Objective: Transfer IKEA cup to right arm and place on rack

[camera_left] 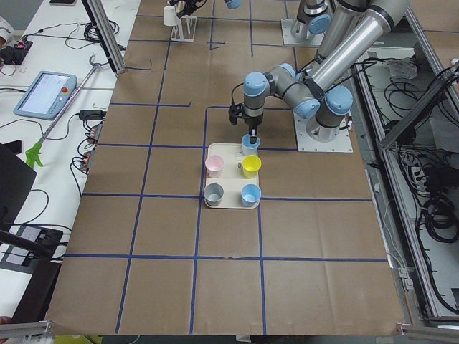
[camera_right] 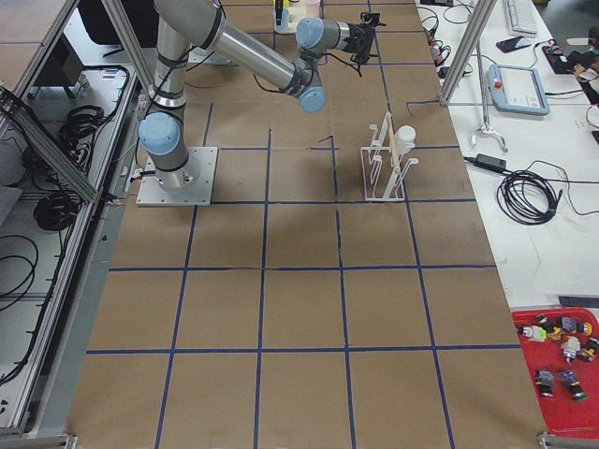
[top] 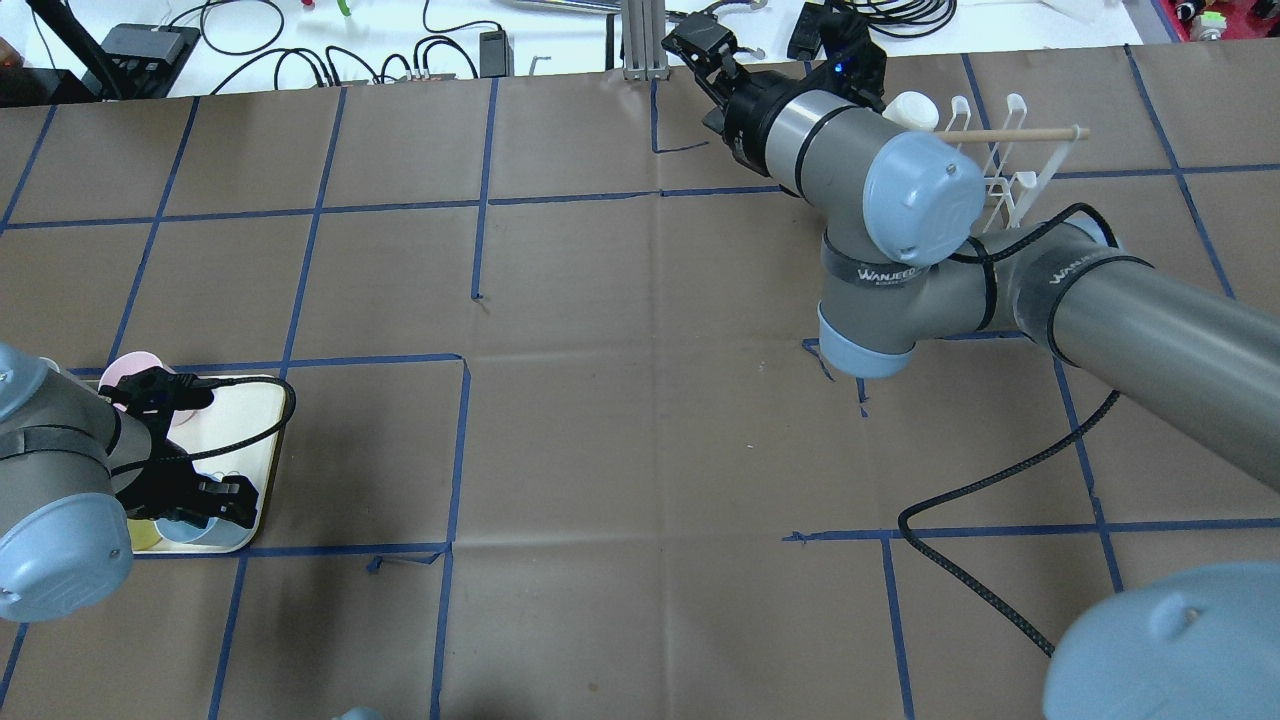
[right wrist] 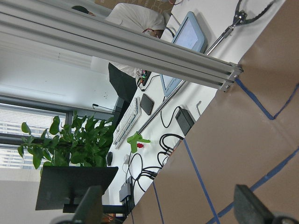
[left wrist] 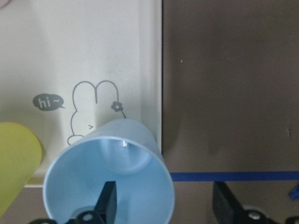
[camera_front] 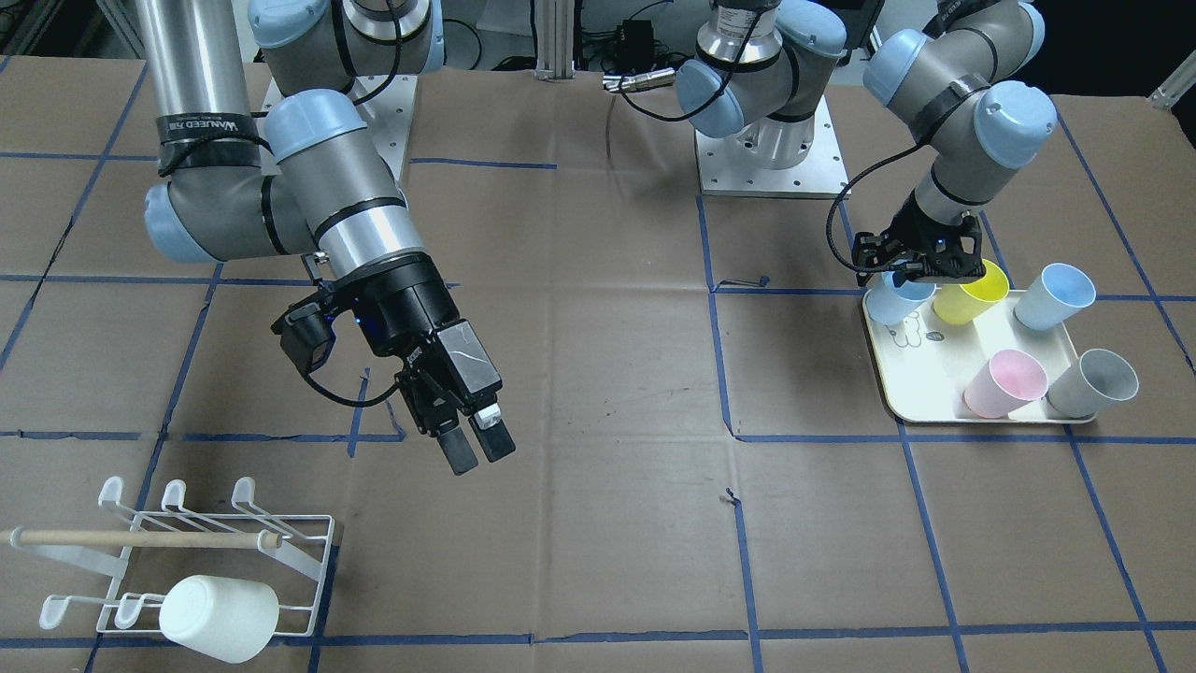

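Observation:
My left gripper grabs the light blue cup (left wrist: 110,172) by its rim (left wrist: 163,163) next, to pass it to my right arm for the rack.
A light blue IKEA cup (left wrist: 110,172) stands upright on the far left corner of a cream tray (left wrist: 117,56); it also shows in the front-facing view (camera_front: 899,304). My left gripper (left wrist: 166,205) is open and low over it, with one finger inside the cup and the other outside its wall. In the front-facing view the left gripper (camera_front: 920,271) hides the cup's rim. My right gripper (camera_front: 476,449) is open and empty, in the air over the table's middle. The white wire rack (camera_front: 299,551) with its wooden dowel holds a white cup (camera_front: 220,617).
The tray (camera_front: 934,393) also holds a yellow cup (camera_front: 972,294), a second blue cup (camera_front: 1056,297), a pink cup (camera_front: 1007,383) and a grey cup (camera_front: 1093,383). The yellow cup stands right beside the light blue one. Brown cardboard with blue tape lines covers the table.

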`<state>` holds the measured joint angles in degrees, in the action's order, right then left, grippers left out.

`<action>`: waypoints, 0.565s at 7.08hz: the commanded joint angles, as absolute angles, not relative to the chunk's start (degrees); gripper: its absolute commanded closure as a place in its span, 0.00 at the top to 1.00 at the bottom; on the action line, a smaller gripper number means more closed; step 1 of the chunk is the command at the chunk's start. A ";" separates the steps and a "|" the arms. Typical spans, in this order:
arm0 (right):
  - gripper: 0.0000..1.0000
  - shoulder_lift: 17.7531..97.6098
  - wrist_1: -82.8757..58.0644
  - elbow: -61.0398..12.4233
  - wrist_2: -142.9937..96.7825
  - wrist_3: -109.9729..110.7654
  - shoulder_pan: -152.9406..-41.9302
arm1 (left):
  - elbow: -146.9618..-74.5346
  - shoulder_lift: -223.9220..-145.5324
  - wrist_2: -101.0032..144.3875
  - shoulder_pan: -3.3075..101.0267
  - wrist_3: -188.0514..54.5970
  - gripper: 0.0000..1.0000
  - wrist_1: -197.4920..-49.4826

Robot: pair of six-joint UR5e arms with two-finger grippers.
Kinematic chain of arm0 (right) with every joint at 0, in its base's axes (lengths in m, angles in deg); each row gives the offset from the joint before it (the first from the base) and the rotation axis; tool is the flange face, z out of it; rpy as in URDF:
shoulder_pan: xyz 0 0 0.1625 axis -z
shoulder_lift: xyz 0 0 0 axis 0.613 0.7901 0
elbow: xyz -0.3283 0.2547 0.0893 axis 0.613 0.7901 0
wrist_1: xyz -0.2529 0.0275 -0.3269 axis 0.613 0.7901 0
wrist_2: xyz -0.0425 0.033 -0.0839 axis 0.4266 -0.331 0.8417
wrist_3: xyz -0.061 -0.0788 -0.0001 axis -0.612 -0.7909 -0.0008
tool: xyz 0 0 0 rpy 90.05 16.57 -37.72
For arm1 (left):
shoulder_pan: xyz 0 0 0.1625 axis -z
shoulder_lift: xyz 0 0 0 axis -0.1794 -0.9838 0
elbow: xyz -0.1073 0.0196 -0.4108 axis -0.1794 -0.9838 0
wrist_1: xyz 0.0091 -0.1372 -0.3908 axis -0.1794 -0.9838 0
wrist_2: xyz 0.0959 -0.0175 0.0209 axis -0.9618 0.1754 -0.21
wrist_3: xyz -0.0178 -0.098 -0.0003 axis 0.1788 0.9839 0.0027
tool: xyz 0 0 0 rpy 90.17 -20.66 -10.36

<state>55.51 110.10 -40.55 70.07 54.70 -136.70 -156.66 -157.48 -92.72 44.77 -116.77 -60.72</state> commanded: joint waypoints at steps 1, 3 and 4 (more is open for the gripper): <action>1.00 55.03 115.43 -42.76 70.14 62.19 -137.47 | -154.53 -157.31 -92.65 44.77 -116.18 0.02 -63.09; 1.00 54.94 115.63 -42.76 70.14 62.21 -137.56 | -151.62 -157.22 -92.48 44.77 -116.17 0.00 -67.83; 1.00 54.41 115.63 -42.76 70.14 62.21 -137.56 | -151.18 -156.87 -92.39 44.77 -116.17 0.00 -67.85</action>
